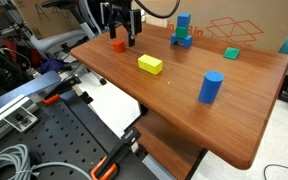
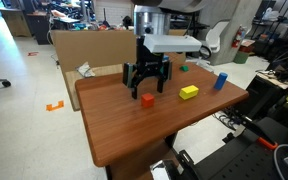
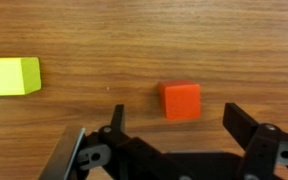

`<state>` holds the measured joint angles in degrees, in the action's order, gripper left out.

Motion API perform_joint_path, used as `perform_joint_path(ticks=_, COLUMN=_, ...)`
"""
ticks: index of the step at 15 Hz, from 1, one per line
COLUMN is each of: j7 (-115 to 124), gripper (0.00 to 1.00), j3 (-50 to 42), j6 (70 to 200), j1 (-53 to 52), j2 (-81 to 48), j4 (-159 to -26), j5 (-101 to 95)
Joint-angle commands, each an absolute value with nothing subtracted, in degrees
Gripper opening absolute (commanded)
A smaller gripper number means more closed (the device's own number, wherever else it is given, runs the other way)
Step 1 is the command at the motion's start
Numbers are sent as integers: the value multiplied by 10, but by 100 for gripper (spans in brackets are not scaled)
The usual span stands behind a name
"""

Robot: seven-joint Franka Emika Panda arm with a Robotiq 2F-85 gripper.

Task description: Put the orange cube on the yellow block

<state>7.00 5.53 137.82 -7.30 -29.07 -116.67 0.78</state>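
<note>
The robot's fingers reach down beside the upper sides of the orange cube (image 1: 118, 45) (image 3: 181, 100) and would hold the cube if they closed now, so the gripper needs to close on the cube.
The orange cube (image 3: 181, 100) lies on the wooden table; it also shows in both exterior views (image 1: 118, 45) (image 2: 147, 99). The yellow block (image 3: 11, 76) lies flat to its left in the wrist view, and is seen in both exterior views (image 1: 150, 64) (image 2: 189, 92). My gripper (image 3: 174, 120) is open and empty, hovering just above the cube with a finger on each side; it shows in both exterior views (image 1: 123, 35) (image 2: 147, 88).
A blue cylinder (image 1: 211, 87) stands near the table's edge. A green block (image 1: 231, 53) and stacked blue blocks (image 1: 183, 32) sit at the far side by a cardboard box (image 1: 234, 25). The table edge (image 2: 124, 150) drops off nearby.
</note>
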Motion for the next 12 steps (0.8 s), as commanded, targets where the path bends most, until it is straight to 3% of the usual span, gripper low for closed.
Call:
perform_joint_path(ticks=1, j7=92, gripper=100, j3=39, j6=1364, j1=-97, j2=-298, j4=-1156, j5=-19)
perform_joint_path(ticks=3, j7=99, gripper=98, j3=37, j6=1364, j1=-102, j2=-299, j4=-1156, j5=-27)
perform_joint_path(ticks=4, j7=102, gripper=74, j3=37, j6=1366, j1=-104, j2=-300, j4=-1156, j5=-29)
perform_joint_path(ticks=6, j7=108, gripper=69, j3=37, j6=1368, j1=-108, j2=-300, j4=-1156, j5=-32)
perform_joint_path(ticks=12, j7=127, gripper=21, j3=35, j6=1382, j1=-113, j2=-291, j4=-1163, j5=-29)
